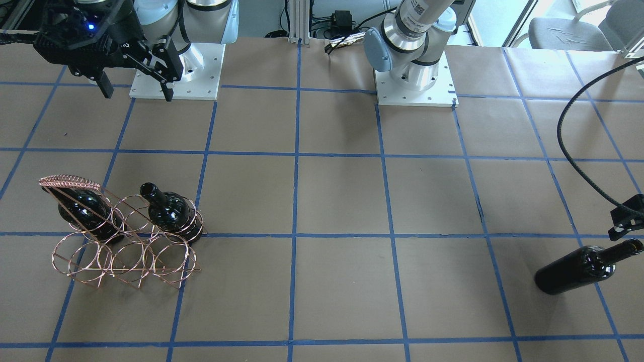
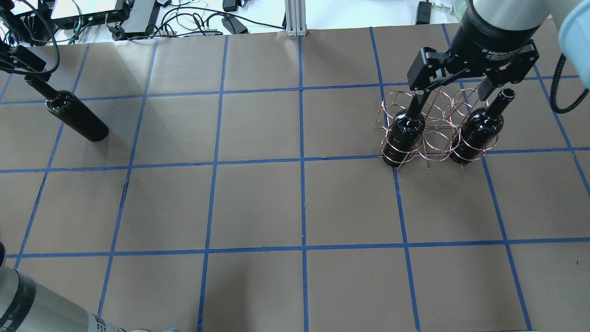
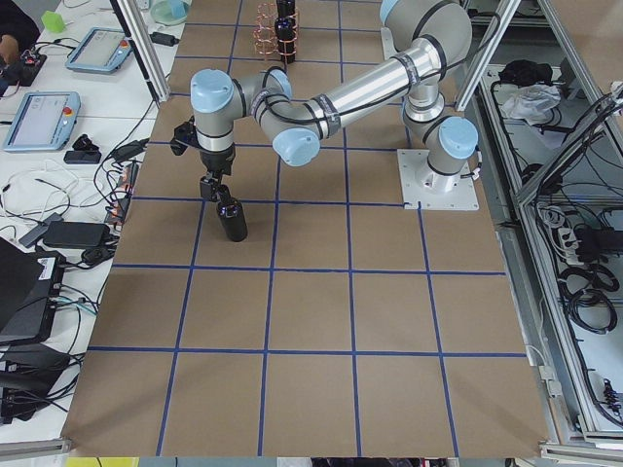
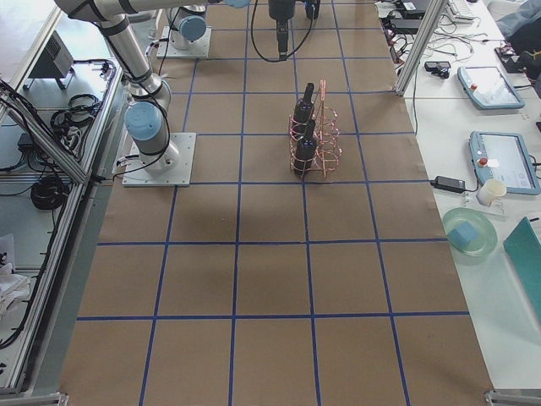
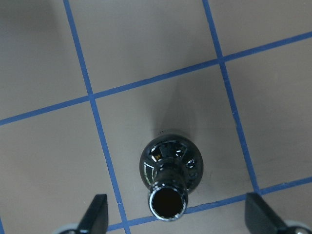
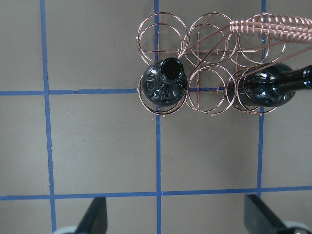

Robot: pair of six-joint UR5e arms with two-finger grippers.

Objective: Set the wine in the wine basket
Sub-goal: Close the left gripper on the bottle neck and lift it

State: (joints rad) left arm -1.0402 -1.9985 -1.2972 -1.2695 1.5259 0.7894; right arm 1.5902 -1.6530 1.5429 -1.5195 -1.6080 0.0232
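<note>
My left gripper will next grip the bottle's neck (image 1: 622, 251), which is slim, to place the wine into the basket, as the bottle's body (image 1: 570, 271) is wide and round.
A near-black wine bottle (image 5: 170, 168) stands upright on the brown table, apart from the rack; it also shows in the overhead view (image 2: 76, 115). My left gripper (image 5: 178, 217) hangs open just above it, with the bottle's mouth roughly between the two wide-apart fingers and not touching either. The copper wire wine basket (image 2: 433, 133) stands on the other side of the table and holds two alike bottles (image 2: 405, 131) (image 2: 479, 129), necks up. My right gripper (image 2: 461, 92) is open and empty, high above the basket (image 6: 209, 58).
The table is brown paper with a blue tape grid. The basket's wrapped handle (image 6: 273, 24) arches over one end. A black cable (image 1: 568, 130) loops down to the left wrist. The two arm bases (image 1: 176, 70) (image 1: 415, 80) stand at the robot's edge of the table.
</note>
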